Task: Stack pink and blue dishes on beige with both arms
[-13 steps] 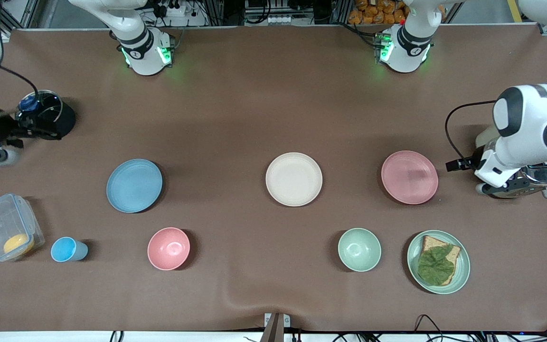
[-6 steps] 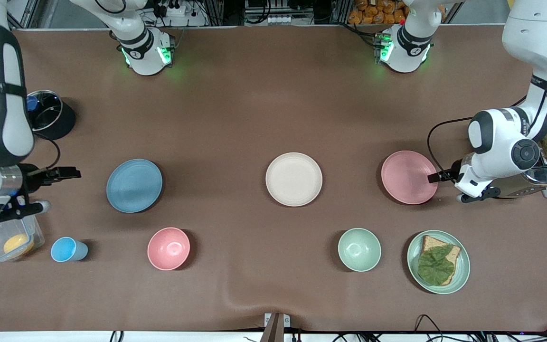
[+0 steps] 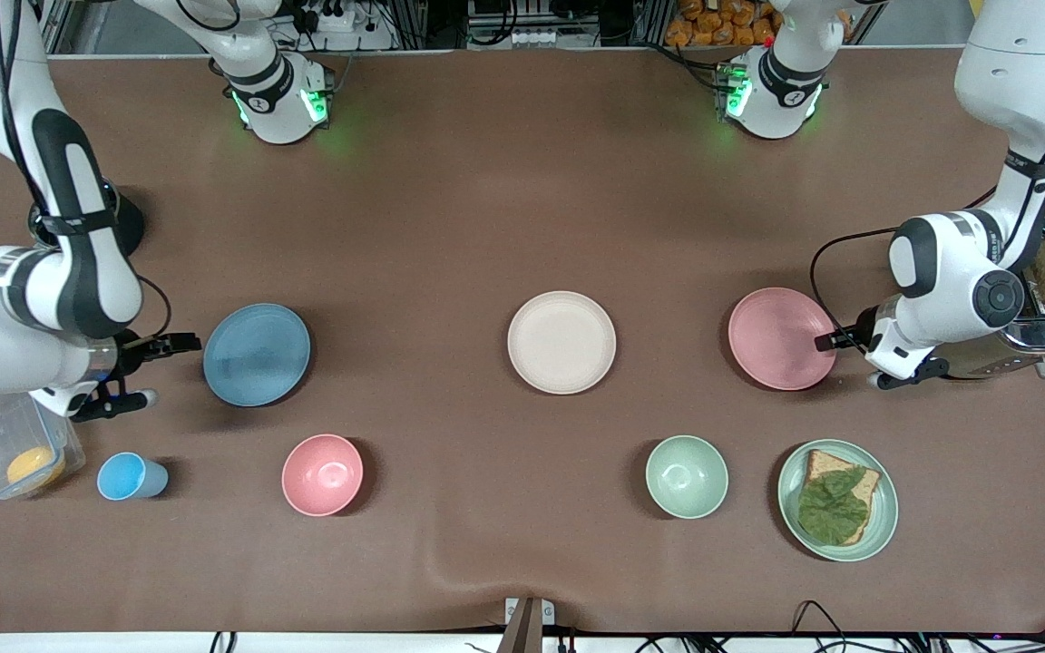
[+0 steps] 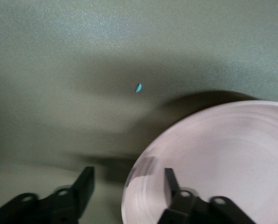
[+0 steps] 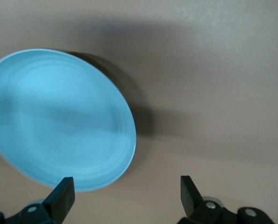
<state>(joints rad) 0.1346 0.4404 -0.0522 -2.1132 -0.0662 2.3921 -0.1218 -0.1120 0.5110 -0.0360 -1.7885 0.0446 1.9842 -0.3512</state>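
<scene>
The blue plate's broad round side is wider than my open fingers, so my right gripper will pick the plate up next by its thin rim (image 3: 207,350) (image 5: 122,174) to stack it.
Three flat plates lie in a row across the table's middle. The blue plate (image 3: 257,354) is toward the right arm's end, the beige plate (image 3: 561,342) in the centre, the pink plate (image 3: 782,338) toward the left arm's end. My left gripper (image 3: 844,361) is open and low at the pink plate's rim. In the left wrist view the left gripper (image 4: 128,172) straddles the rim of the pink plate (image 4: 223,158), one finger over the plate and one off it. My right gripper (image 3: 173,369) is open beside the blue plate without touching it. In the right wrist view the right gripper (image 5: 125,181) stands just short of the blue plate (image 5: 59,116).
Nearer the front camera stand a blue cup (image 3: 128,477), a pink bowl (image 3: 322,474), a green bowl (image 3: 687,476) and a green plate with bread and lettuce (image 3: 837,500). A clear container (image 3: 10,444) sits by the right arm. A toaster (image 3: 1044,334) stands beside the left gripper.
The right arm swung in from the table's end and brought its gripper down beside the blue plate. The left gripper closed in on the pink plate's rim.
</scene>
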